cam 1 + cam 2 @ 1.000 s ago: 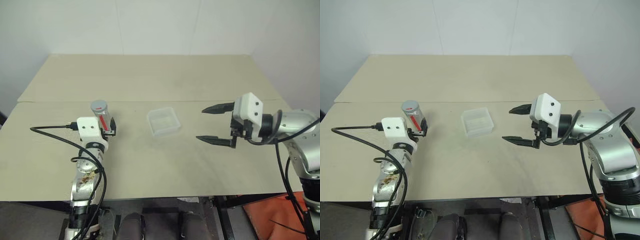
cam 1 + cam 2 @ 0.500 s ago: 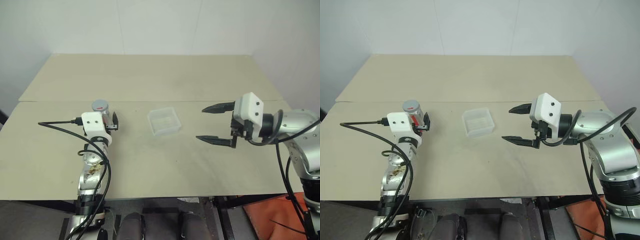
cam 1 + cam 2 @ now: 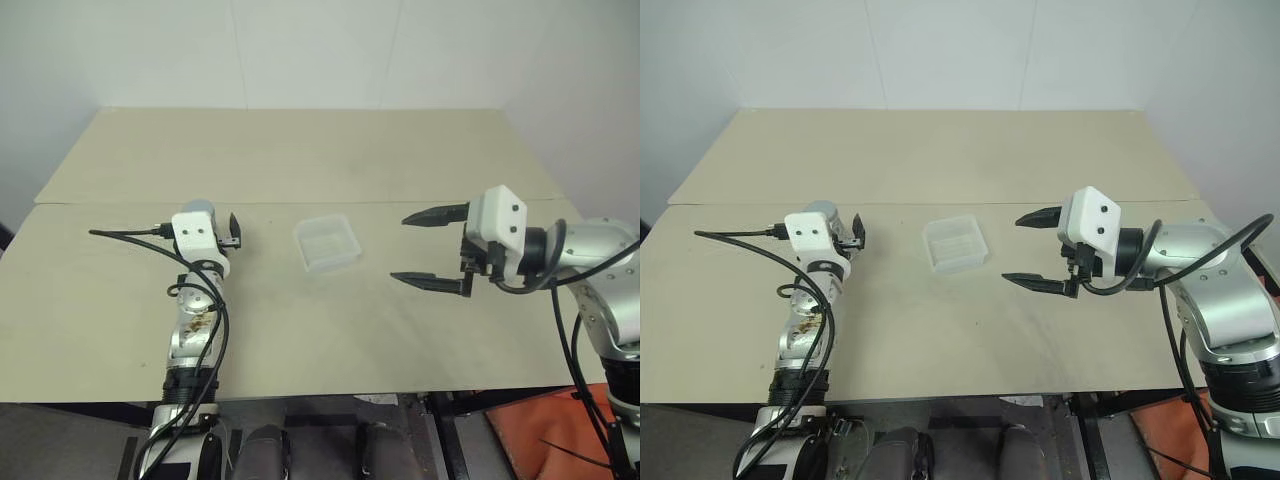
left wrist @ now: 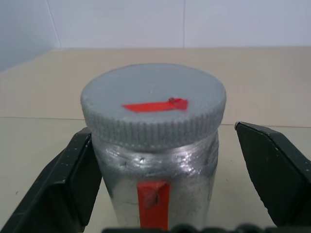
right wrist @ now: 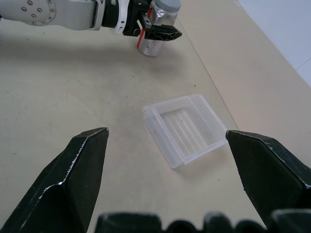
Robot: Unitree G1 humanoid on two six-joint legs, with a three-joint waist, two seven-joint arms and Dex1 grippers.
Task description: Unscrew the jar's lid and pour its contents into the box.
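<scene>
I should close my left gripper on the jar's body [image 4: 158, 179] now. Its fingers reach around the jar's body below the jar's grey lid, so they would hold the jar.
The silvery jar [image 4: 155, 179] with a red stripe stands upright on the table, left of the box. Its grey lid [image 4: 153, 99], marked with a red patch, sits on top of it. My left gripper [image 4: 160, 131] is open, with one black finger on each side of the jar; the finger on one side [image 4: 272, 170] stands clearly apart from it. In the left eye view the wrist housing covers most of the jar [image 3: 200, 208]. The contents are hidden inside the jar. The clear box [image 3: 327, 242] lies mid-table. My right gripper [image 3: 400, 248] hovers open, right of the box and pointing at it.
The beige table [image 3: 300, 330] has a seam across its far part, behind the jar and box. A black cable [image 3: 130, 233] runs from my left wrist out to the left. A white wall rises behind the table.
My left gripper has moved forward along the table, so the jar now stands between its fingers and the wrist housing covers it from above. The right arm has not moved.
</scene>
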